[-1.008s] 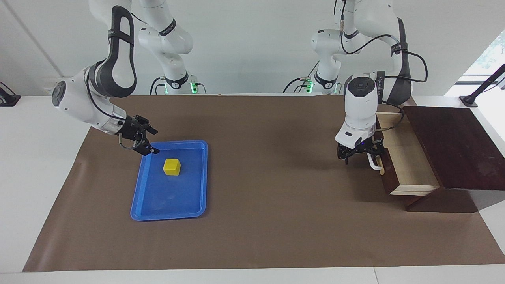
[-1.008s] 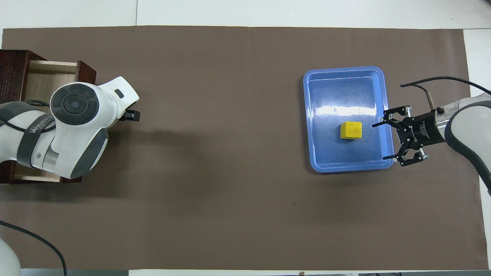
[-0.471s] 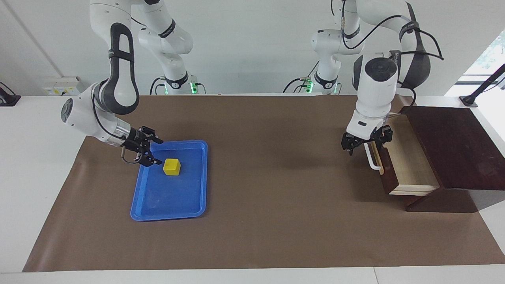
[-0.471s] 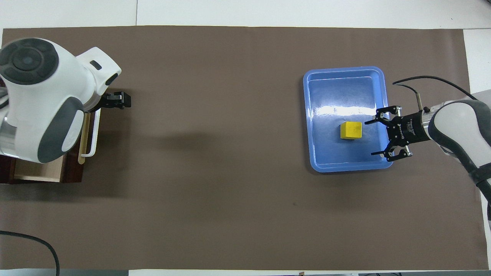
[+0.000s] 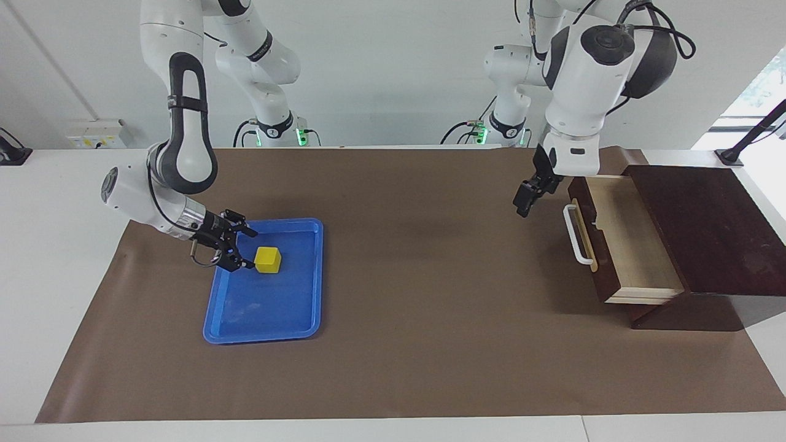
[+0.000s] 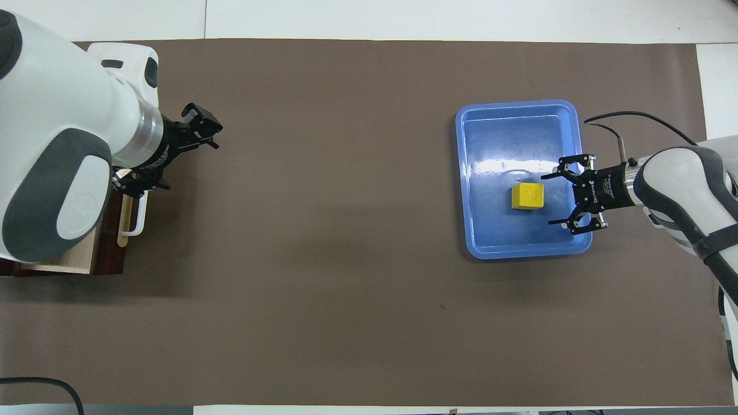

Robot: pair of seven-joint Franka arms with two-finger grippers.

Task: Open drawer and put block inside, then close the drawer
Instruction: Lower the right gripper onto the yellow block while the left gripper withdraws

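Note:
The yellow block needs to go inside the open drawer (image 6: 109,248). My right gripper will grab the block by its opposite sides next.
The drawer (image 5: 632,239) stands pulled out of its dark wooden box (image 5: 706,227) at the left arm's end of the table, its pale inside bare. Its white handle (image 5: 574,234) is free. My left gripper (image 5: 523,205) is open and empty in the air over the mat beside the drawer front. In the overhead view the left gripper (image 6: 176,153) and its arm cover most of the drawer (image 6: 109,248). The yellow block (image 5: 268,259) lies in the blue tray (image 5: 264,334). My right gripper (image 5: 250,250) is open, low in the tray, right beside the block (image 6: 527,196), not closed on it. It also shows in the overhead view (image 6: 549,199).
The blue tray (image 6: 470,173) lies on the brown mat (image 5: 417,307) toward the right arm's end of the table. White table shows around the mat's edges. A black stand (image 5: 746,144) is at the table corner near the box.
My left gripper has let go of the drawer handle and risen away from it. My right gripper has dropped lower and slid over the tray up to the block.

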